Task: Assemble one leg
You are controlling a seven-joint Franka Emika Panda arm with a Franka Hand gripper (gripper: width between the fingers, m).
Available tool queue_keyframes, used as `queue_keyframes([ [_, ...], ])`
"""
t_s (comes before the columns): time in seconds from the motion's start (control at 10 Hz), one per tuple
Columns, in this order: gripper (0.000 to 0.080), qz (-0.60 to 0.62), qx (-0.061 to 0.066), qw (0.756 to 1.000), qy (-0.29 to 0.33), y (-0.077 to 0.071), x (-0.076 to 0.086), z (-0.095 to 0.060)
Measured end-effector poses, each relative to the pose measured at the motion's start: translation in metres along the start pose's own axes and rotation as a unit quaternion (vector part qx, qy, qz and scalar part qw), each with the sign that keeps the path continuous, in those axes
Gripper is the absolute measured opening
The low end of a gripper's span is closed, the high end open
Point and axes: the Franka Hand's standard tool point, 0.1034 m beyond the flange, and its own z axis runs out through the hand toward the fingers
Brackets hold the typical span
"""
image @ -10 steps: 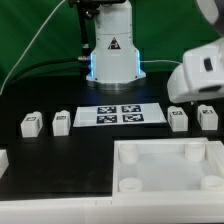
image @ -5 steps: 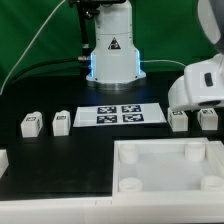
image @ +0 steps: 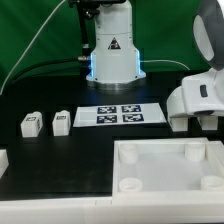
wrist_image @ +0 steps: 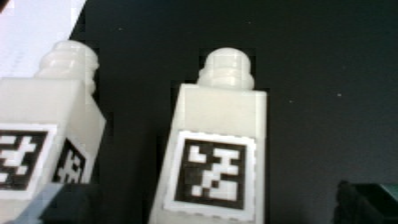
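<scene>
In the wrist view, my gripper's fingers are beside the leg's tagged body (wrist_image: pixel 215 180), low over the black table, so it is now time to close on the leg.
Two legs (image: pixel 31 124) (image: pixel 61 121), small white blocks with tags, stand on the black table at the exterior view's left. My gripper (image: pixel 197 118) hangs low at the exterior view's right and partly hides the two legs there. In the wrist view a tagged leg (wrist_image: pixel 222 140) with a rounded peg end lies between my dark fingertips (wrist_image: pixel 370 200), with a gap on each side. My gripper (wrist_image: pixel 217 205) is open and holds nothing. A second leg (wrist_image: pixel 45 130) lies close beside the first, outside the jaws.
The marker board (image: pixel 120 114) lies in the middle of the table before the robot base (image: pixel 112 55). The large white rimmed panel (image: pixel 170 168) with round corner sockets fills the front right. A white part (image: pixel 3 157) shows at the left edge.
My gripper has moved down and slightly left over the two right-hand legs, which now are partly hidden in the exterior view. Nothing else moved.
</scene>
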Motion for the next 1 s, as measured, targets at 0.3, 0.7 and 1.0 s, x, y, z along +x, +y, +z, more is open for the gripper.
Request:
queue_keyframes([
  [0.3,0.049,0.0,0.0,1.0,0.0,0.0,0.0,0.0],
  [0.7,0.029,0.0,0.0,1.0,0.0,0.0001,-0.0001,0.0],
  [1.0,0.029,0.0,0.0,1.0,0.0,0.0001,0.0,0.0],
])
